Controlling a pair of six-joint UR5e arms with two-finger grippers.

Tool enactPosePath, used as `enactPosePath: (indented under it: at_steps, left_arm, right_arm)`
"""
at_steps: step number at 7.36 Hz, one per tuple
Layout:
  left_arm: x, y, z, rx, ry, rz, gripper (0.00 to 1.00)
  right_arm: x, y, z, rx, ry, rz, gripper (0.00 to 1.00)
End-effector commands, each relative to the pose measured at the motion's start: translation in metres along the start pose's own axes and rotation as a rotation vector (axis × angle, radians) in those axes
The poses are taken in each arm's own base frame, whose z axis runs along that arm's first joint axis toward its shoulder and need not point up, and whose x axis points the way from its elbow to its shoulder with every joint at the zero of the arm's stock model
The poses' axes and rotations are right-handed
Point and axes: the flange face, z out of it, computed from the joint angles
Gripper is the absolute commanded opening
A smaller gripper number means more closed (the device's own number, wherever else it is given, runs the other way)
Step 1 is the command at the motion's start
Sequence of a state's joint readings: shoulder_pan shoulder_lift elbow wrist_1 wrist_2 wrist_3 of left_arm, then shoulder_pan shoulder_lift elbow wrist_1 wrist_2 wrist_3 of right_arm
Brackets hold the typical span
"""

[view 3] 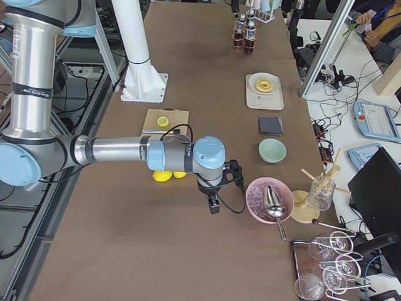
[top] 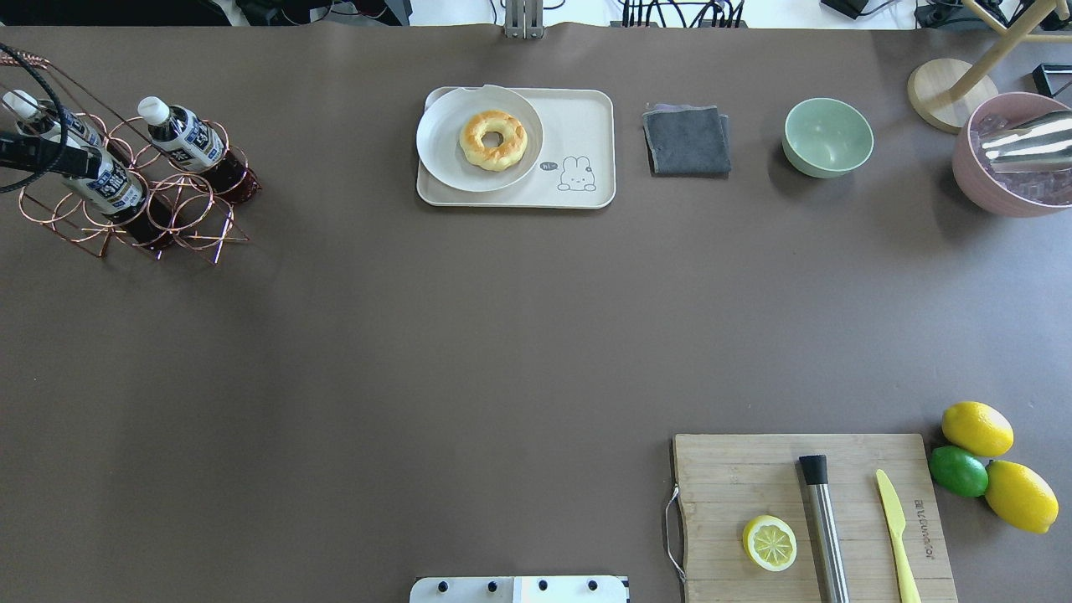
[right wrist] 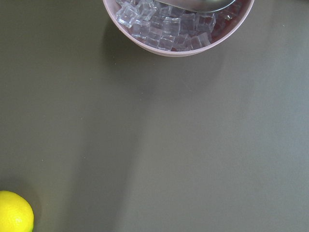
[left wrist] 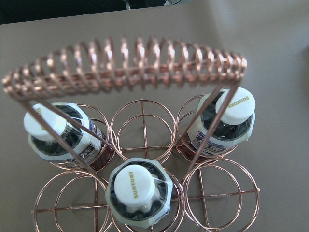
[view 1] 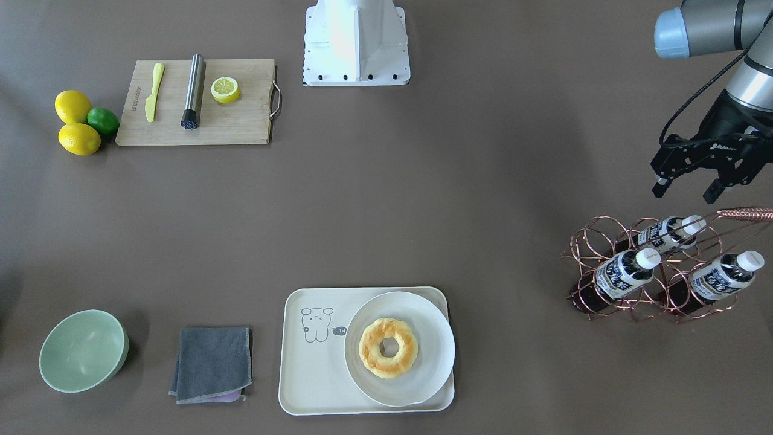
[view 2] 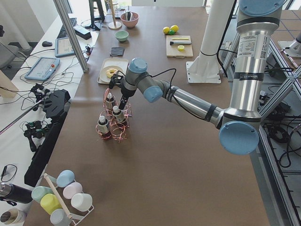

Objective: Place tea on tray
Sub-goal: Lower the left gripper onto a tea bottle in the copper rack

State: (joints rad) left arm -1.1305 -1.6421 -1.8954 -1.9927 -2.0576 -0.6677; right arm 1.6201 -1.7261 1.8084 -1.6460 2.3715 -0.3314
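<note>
I will next grab the bottle by its white cap [view 1: 692,224] with my left gripper to place the tea on the tray [view 1: 314,374].
Three tea bottles with white caps stand in a copper wire rack [view 1: 583,241] at the table's left end: one [view 1: 670,232], a second [view 1: 625,272] and a third [view 1: 724,275]. The left wrist view looks down on their caps [left wrist: 137,191]. My left gripper [view 1: 685,192] hangs open and empty above the rack, touching nothing. The cream tray [view 1: 314,374] with the cartoon lies at the far table edge, also in the overhead view [top: 578,126]. My right gripper [view 3: 213,204] shows only in the exterior right view, over bare table near the lemons; I cannot tell whether it is open or shut.
A round plate [view 1: 435,338] with a donut [view 1: 388,347] fills half the tray. A grey cloth [view 1: 212,362] and green bowl [view 1: 81,350] lie beside it. A cutting board [view 1: 241,121], lemons [view 1: 78,139] and a pink ice bowl [top: 1005,159] are on the robot's right.
</note>
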Motion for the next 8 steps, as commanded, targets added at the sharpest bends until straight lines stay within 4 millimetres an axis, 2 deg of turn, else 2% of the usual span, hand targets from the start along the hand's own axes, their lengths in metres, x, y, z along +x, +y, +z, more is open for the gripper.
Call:
enactPosePath:
  at_steps: [1,3,5,8]
  left_arm:
    - [-0.002,-0.011,0.021,0.006,0.002,0.020,0.84]
    - [-0.013,-0.007,0.034,-0.009,-0.003,0.094,0.84]
    - [-0.012,-0.008,0.034,-0.009,0.000,0.092,0.83]
    - [-0.019,-0.006,0.032,-0.011,-0.004,0.083,0.59]
  right_arm:
    - [-0.002,-0.001,0.001,-0.002,-0.001,-0.005,1.00]
    - [-0.003,-0.002,0.000,0.001,-0.001,-0.009,1.00]
    - [-0.003,-0.002,0.000,0.001,-0.001,-0.009,1.00]
    - [-0.003,-0.002,0.000,0.001,-0.003,-0.009,1.00]
